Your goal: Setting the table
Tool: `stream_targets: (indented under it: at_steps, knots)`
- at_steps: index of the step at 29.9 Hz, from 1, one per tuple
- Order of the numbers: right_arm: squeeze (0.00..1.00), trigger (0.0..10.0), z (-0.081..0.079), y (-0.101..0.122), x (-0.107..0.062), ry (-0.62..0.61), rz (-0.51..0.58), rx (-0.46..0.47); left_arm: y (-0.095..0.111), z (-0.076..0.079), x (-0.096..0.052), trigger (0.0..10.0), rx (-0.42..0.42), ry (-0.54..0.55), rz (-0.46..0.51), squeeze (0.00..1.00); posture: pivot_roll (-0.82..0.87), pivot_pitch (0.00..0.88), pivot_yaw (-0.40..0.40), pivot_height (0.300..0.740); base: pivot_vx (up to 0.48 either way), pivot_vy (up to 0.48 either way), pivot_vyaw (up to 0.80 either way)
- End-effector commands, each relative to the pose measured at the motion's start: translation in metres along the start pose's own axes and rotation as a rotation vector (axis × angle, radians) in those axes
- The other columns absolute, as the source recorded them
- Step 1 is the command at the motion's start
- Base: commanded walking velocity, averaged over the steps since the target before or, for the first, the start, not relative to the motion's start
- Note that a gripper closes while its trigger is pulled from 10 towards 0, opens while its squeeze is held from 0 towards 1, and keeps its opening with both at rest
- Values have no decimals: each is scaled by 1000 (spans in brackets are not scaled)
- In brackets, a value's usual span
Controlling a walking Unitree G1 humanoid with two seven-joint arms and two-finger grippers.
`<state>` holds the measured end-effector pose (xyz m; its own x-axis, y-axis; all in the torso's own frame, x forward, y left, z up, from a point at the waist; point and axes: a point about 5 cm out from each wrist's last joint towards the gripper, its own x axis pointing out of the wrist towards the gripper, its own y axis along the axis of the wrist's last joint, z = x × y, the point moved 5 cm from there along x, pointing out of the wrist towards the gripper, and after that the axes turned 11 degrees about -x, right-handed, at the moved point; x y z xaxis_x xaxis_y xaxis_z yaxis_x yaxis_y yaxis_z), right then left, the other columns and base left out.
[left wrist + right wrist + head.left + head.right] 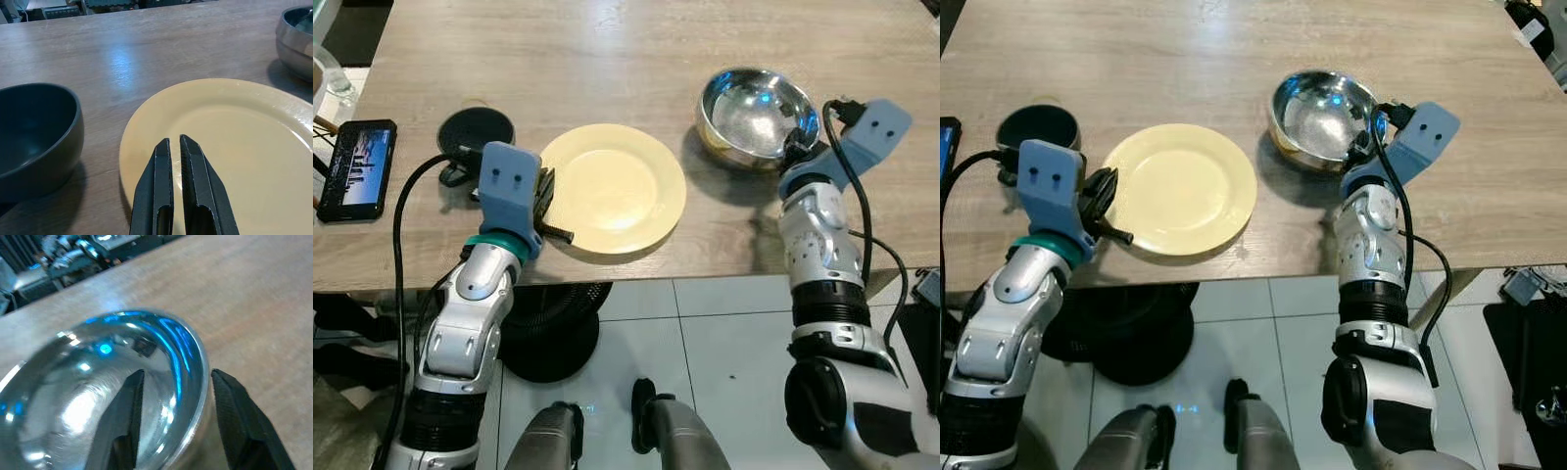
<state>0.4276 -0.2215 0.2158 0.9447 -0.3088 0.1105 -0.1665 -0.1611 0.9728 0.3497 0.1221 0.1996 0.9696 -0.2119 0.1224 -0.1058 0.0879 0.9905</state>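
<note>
My right gripper needs to take the steel bowl (754, 113) by its thin rim next, because the bowl's wide, rounded body is bigger than the gap between my fingers.
A pale yellow plate (617, 186) lies near the front edge of the wooden table (607, 49). My left gripper (175, 141) hovers over the plate's left rim. It is shut, with only a thin slit between its fingers and nothing held. To the left of the plate sits a dark bowl (475, 132). A shiny steel bowl (754, 113) stands to the right of the plate. My right gripper (178, 377) is open and straddles the steel bowl's near right rim, one finger inside the bowl and one outside.
A phone (357, 168) with a lit screen lies at the table's left edge, with a glass object (328, 78) behind it. Under the table's front edge stands a round black base (553, 333) on the tiled floor. The far half of the table is bare wood.
</note>
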Motion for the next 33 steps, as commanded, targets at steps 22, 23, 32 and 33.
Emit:
stream_targets:
  at_steps: [22,23,32,33]
  knots:
    - [0,10000,-36,37,-81,429,329,-322,2,11,15,10000,70,-90,11,0,50,80,14,740,0,0,0]
    - [0,10000,-36,37,-81,429,329,-322,2,11,15,10000,70,-90,11,0,50,80,14,740,0,0,0]
    - [0,10000,-62,9,-101,618,258,-377,8,8,15,10000,104,-137,10,0,64,71,7,740,0,0,0]
    - [0,10000,-70,-3,-92,629,215,-452,10,8,14,10000,105,-139,15,0,78,75,0,740,0,0,0]
